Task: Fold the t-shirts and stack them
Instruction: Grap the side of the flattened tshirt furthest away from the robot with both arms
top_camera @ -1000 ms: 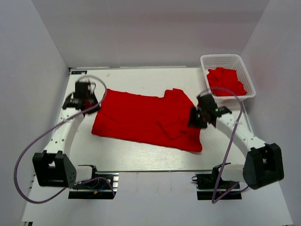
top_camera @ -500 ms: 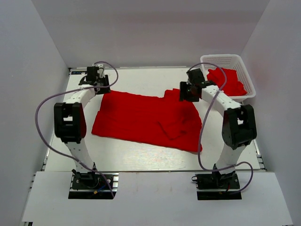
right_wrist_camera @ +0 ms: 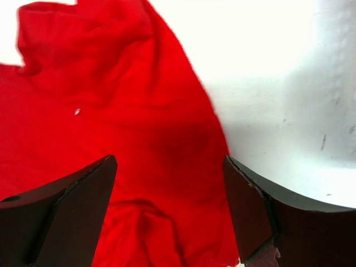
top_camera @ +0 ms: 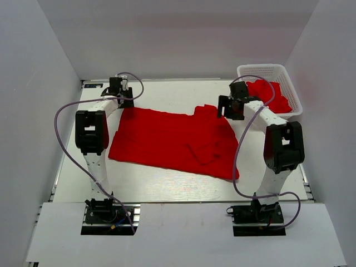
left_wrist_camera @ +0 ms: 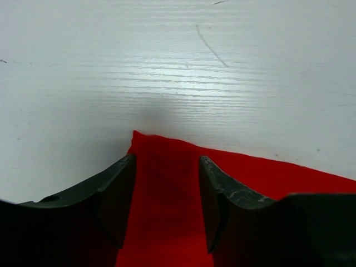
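I need to lower my left gripper first and then close it on the t-shirt's corner. The t-shirt's corner lies flat below its open fingers, so they would miss it if I closed now.
A red t-shirt lies spread on the white table, a little rumpled at its right end. My left gripper hangs over its far left corner, open, jaws either side of the cloth and holding nothing. My right gripper hangs over the far right edge of the shirt, open wide and empty. More red t-shirts lie bunched in the white lattice basket at the far right.
White walls close in the table at the back and both sides. Purple cables loop from both arms. The basket stands just behind and right of my right arm.
Both arms have swung from the shirt's near sides to its far edge. The left gripper now sits at the far left corner, the right at the far right edge. The shirt has not moved.
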### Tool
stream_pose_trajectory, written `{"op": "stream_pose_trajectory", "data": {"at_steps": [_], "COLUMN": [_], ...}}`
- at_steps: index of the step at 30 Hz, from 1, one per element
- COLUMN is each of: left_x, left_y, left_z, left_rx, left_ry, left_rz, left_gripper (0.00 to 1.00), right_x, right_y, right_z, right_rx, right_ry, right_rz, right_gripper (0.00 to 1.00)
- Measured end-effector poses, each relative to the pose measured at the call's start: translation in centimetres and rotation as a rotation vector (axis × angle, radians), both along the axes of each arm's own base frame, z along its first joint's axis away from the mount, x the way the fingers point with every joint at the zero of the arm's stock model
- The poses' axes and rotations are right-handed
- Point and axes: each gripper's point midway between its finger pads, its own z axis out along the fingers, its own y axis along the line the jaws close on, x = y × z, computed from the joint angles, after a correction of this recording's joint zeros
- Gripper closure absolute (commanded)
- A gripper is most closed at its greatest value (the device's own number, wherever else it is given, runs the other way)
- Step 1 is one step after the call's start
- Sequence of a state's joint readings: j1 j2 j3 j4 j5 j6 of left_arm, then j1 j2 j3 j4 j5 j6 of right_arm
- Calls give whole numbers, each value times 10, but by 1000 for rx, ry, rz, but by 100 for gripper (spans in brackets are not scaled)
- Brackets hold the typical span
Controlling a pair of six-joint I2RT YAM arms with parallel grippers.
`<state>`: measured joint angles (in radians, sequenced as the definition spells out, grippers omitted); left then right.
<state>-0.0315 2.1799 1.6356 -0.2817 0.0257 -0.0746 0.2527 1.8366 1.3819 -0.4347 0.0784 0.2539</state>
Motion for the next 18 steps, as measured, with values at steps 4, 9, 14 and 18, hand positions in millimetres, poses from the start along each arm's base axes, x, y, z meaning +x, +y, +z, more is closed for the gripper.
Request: {"op": "stream_pose_trajectory", "data": {"at_steps": [4,9,14,18], "left_x": [-2,-3,0,4], "left_y": [8,15,19,16], "left_z": [-12,-18,-27,-27], "left_rx": [17,13,0,-19], "left_ry": [27,39,46,38], "left_rz": [30,57,61,51], "left_gripper": [40,49,76,94], "right_x": [-1,-2,-5,-11], "right_y": [-7,-6,-8,-14], "right_z": [-8,-18,-26,-34], "right_rx": [5,11,13,12], "right_ry": [14,34,43,65], "right_rz": [-12,-6,-5,-11], "right_gripper": [16,11,11,11]}}
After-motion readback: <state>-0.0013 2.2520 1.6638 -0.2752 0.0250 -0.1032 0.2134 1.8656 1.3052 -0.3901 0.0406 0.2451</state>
